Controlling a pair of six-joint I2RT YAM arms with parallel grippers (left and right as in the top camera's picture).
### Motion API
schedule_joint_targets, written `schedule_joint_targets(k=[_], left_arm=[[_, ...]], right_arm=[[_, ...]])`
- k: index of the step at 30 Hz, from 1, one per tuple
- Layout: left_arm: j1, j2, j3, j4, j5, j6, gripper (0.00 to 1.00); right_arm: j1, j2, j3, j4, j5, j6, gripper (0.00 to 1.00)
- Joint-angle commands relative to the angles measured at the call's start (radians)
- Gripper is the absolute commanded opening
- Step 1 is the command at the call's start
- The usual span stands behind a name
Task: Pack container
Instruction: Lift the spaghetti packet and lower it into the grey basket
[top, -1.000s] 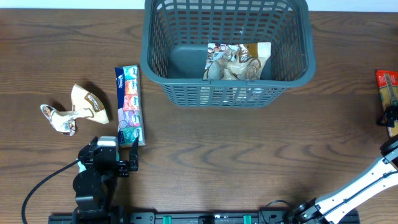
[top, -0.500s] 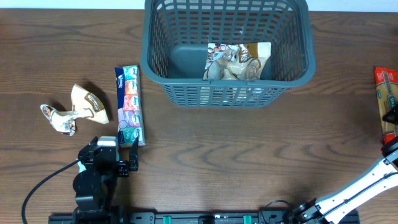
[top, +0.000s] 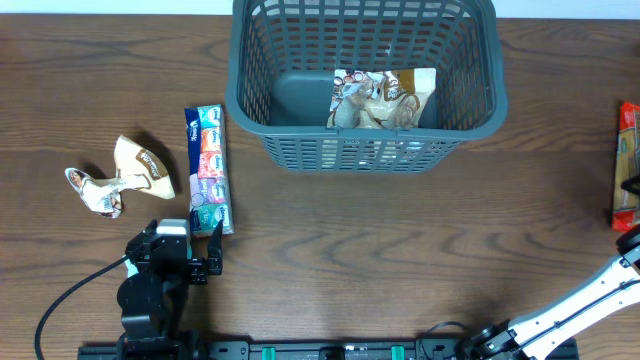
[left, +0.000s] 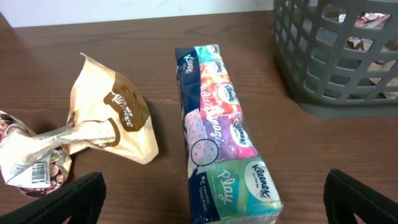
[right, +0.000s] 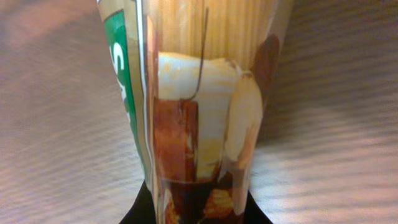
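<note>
My right gripper's dark fingers are firmly pinching the red packet near its middle, so the long red pasta packet (top: 627, 160) (right: 202, 106) would come up with my right gripper if I lifted it now.
The container (top: 365, 75), a dark grey lattice basket, stands at the back centre and also shows in the left wrist view (left: 339, 56). A brown-and-white snack packet (top: 385, 98) lies inside it. At the far right table edge my right gripper (top: 632, 188) is shut near the middle of a long red pasta packet (top: 627, 160). The right wrist view shows this packet (right: 199, 93) pinched between the dark fingers of the right gripper (right: 199, 208). My left gripper (top: 185, 240) (left: 214, 186) stands open just short of a Kleenex tissue pack (top: 208, 168) (left: 224, 130).
A crumpled tan snack packet (top: 125, 175) (left: 93, 130) lies left of the tissue pack. The right arm (top: 570, 310) reaches up from the front right. Bare brown wood lies between the basket and the front edge.
My right gripper has closed on the pasta packet, and the packet has shifted toward the right edge of the overhead view. The left arm has stayed still.
</note>
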Motion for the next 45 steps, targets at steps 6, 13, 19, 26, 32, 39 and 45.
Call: schedule_joint_targets(k=[6, 13, 19, 26, 32, 39, 45], left_arm=[[0.006, -0.007, -0.014, -0.016, 0.007, -0.013, 0.99], [0.006, -0.007, -0.014, -0.016, 0.007, -0.013, 0.99], [0.006, -0.007, -0.014, -0.016, 0.008, -0.013, 0.99], [0.006, -0.007, -0.014, -0.016, 0.008, -0.013, 0.99], [0.006, -0.007, -0.014, -0.016, 0.007, -0.013, 0.99], [0.006, -0.007, -0.014, -0.016, 0.007, -0.013, 0.99], [0.006, -0.007, -0.014, -0.016, 0.007, -0.013, 0.99]], right_arm=[[0.154, 0.055, -0.022, -0.027, -0.187, 0.025, 0.02], [0.325, -0.032, 0.065, -0.029, -0.184, 0.038, 0.01], [0.423, -0.151, 0.225, -0.034, -0.184, 0.117, 0.01], [0.446, -0.348, 0.384, -0.044, -0.227, 0.201, 0.01], [0.456, -0.544, 0.416, -0.002, -0.422, 0.253, 0.01], [0.549, -0.653, 0.416, 0.077, -0.577, 0.272, 0.01], [0.686, -0.638, 0.415, 0.107, -0.607, 0.237, 0.01]])
